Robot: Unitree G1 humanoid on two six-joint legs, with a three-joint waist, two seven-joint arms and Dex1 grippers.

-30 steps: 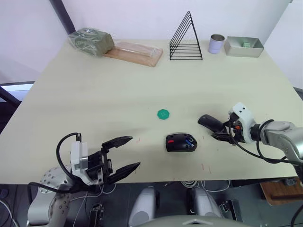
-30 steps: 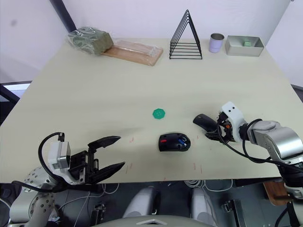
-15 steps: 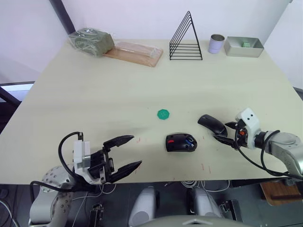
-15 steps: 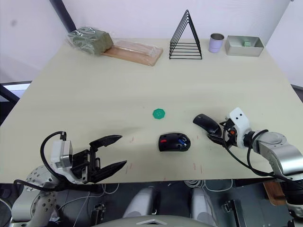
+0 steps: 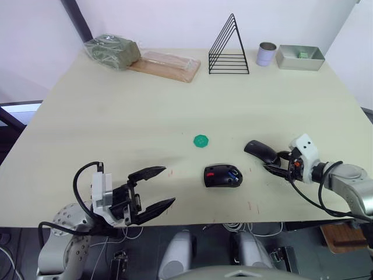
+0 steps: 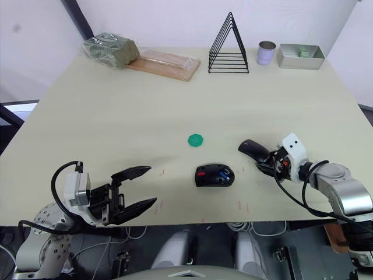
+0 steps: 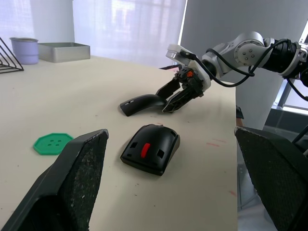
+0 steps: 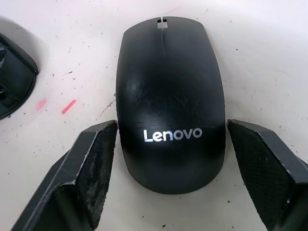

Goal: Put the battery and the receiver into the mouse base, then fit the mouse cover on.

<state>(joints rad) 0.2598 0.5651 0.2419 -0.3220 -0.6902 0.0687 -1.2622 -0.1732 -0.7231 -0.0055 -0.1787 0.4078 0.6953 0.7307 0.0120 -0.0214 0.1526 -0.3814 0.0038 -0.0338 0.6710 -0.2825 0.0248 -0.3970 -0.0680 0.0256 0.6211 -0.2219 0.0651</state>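
I should fit the mouse cover onto the open mouse base, so next I should grab the mouse cover with my right gripper by its logo-marked rear end (image 5: 273,158) (image 8: 173,149).
The mouse base (image 5: 223,175) lies open near the table's front middle, showing a red part and the blue battery (image 5: 234,173) inside it. I cannot make out the receiver. Right of the base, the glossy mouse cover (image 5: 260,151) rests on the table, its pale logo (image 8: 173,134) facing up. My right gripper (image 5: 275,163) has closed, one finger on each side of the cover's rear end. At the front left my left gripper (image 5: 160,188) hangs open and empty, well away from the base; the left wrist view shows the base (image 7: 150,148) and cover (image 7: 142,103).
A green scalloped disc (image 5: 201,140) lies behind the base. Along the far edge stand a wire rack (image 5: 229,46), a cup (image 5: 267,54), a metal tin (image 5: 300,58), a wooden board (image 5: 166,64) and a bagged green bundle (image 5: 112,51).
My right gripper has drawn back a little to the right along the cover. The cover and base have stayed in place, and the left gripper has hardly moved.
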